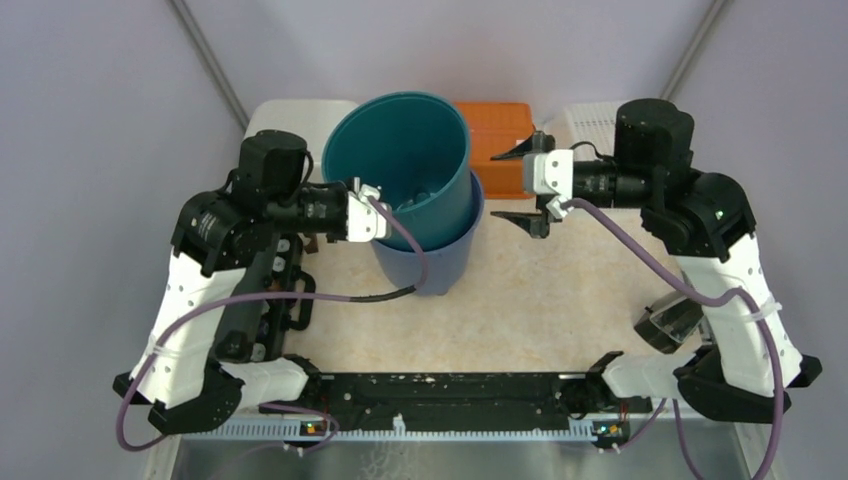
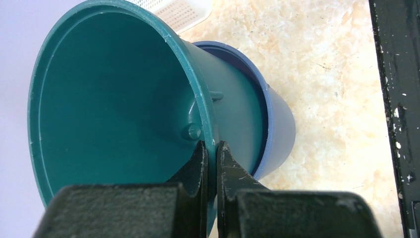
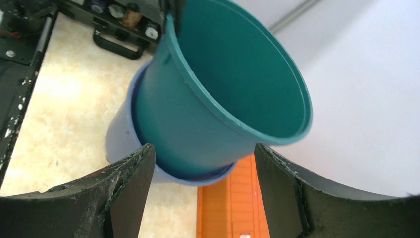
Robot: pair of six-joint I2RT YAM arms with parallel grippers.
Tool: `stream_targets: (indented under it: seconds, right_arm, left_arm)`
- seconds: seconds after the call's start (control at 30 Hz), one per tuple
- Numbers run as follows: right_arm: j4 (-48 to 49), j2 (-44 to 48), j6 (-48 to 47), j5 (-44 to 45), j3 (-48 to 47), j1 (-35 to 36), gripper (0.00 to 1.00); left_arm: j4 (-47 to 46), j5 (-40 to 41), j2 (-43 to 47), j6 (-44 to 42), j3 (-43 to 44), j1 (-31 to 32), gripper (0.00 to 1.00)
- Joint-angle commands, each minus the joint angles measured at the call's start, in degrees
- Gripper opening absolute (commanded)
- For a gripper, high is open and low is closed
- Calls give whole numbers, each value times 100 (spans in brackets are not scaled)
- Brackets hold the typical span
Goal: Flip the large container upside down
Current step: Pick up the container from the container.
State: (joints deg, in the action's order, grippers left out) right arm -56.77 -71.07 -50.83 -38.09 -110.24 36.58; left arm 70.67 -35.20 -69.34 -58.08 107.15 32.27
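My right gripper pinches the teal container (image 1: 400, 160) by its rim beside my left gripper next, to turn it upside down. One finger goes inside the container's rim.
The large teal container (image 1: 400, 160) sits tilted inside a smaller blue pot (image 1: 430, 255) at the table's middle back. My left gripper (image 1: 372, 203) is shut on the teal rim (image 2: 198, 94), one finger inside the wall and one outside, as the left wrist view shows at the left gripper (image 2: 212, 148). My right gripper (image 1: 522, 185) stands open just right of both containers, touching neither. In the right wrist view the right gripper (image 3: 203, 151) frames the teal container (image 3: 218, 94) and blue pot (image 3: 119, 139) with a wide gap between its fingers.
An orange crate (image 1: 500, 140) lies behind the right gripper, with a white slotted basket (image 1: 590, 118) beside it. A black tool case (image 1: 285, 290) sits under the left arm. A dark cylinder (image 1: 668, 325) lies by the right arm's base.
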Motion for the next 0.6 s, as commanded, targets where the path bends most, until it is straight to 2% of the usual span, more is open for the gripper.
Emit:
stream_targets:
  seconds: [0.0,0.2,0.33,0.57]
  right_arm:
    - [-553,-388,-818,-443,-444,182,74]
    - [-642,-1167,-907,39,-1271,655,74]
    - [-796,-1679,-1152,964,-1543,1175,74]
    - [-1067,-2111,-1514,2551,-1492,1871,72]
  left_arm:
    - [-694,-320,-41,-244,296,-18,0]
    - [-606,-373,-111,-308,340,-15,0]
    - [-574,-400,-137,-343,349,-20,0]
    - [-496,-383,-145,-426,420,-19,0]
